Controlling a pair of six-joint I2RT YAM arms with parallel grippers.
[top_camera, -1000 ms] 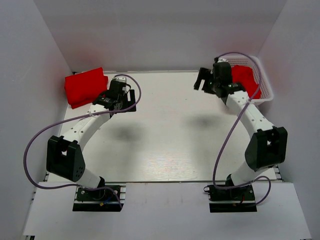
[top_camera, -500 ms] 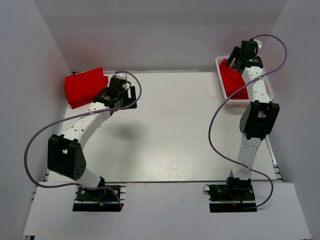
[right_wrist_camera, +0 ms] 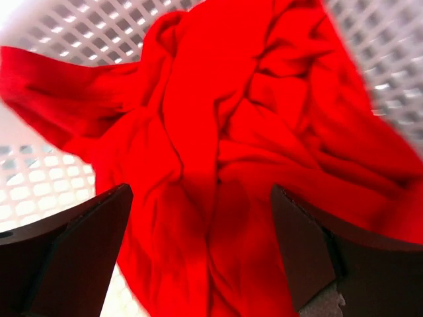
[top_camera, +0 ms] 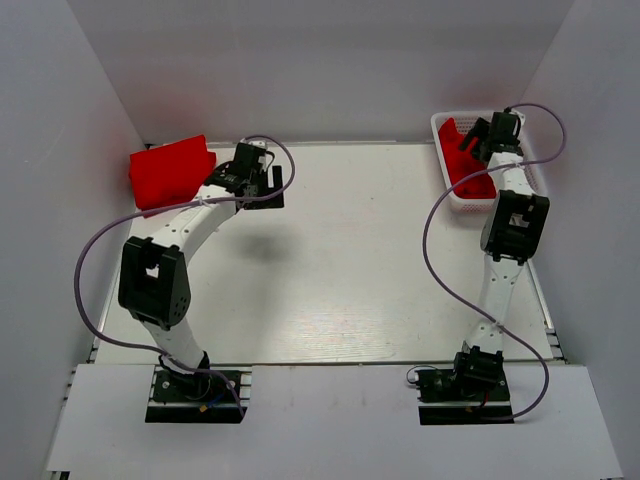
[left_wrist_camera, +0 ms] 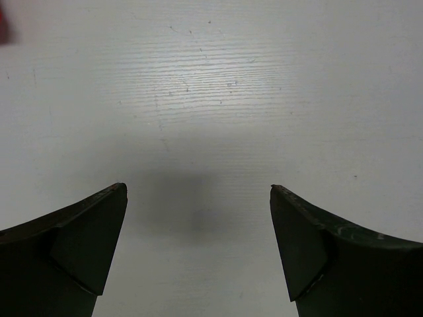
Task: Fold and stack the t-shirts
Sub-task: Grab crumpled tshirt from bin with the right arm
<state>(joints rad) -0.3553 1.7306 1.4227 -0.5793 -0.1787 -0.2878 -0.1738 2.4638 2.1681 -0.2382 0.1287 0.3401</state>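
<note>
The fingers of the right gripper are above the t-shirt's folds and would miss them if they closed now. They should first go down beside the folds.
A folded red t-shirt stack (top_camera: 170,173) lies at the table's far left corner. A crumpled red t-shirt (top_camera: 465,165) lies in the white mesh basket (top_camera: 443,172) at the far right; it fills the right wrist view (right_wrist_camera: 225,152). My right gripper (top_camera: 478,140) hangs open just above this shirt, fingers (right_wrist_camera: 79,244) apart on either side of its folds, holding nothing. My left gripper (top_camera: 277,185) is open and empty over bare table, just right of the folded stack; its wrist view shows only table between the fingers (left_wrist_camera: 86,238).
White walls close in the table on the left, back and right. The basket sits against the right wall. A sliver of red (left_wrist_camera: 2,26) shows at the left wrist view's top left edge.
My right arm swung from the table side of the basket to above it and lowered toward the crumpled shirt. My left arm stretched farther back and right beside the folded stack.
</note>
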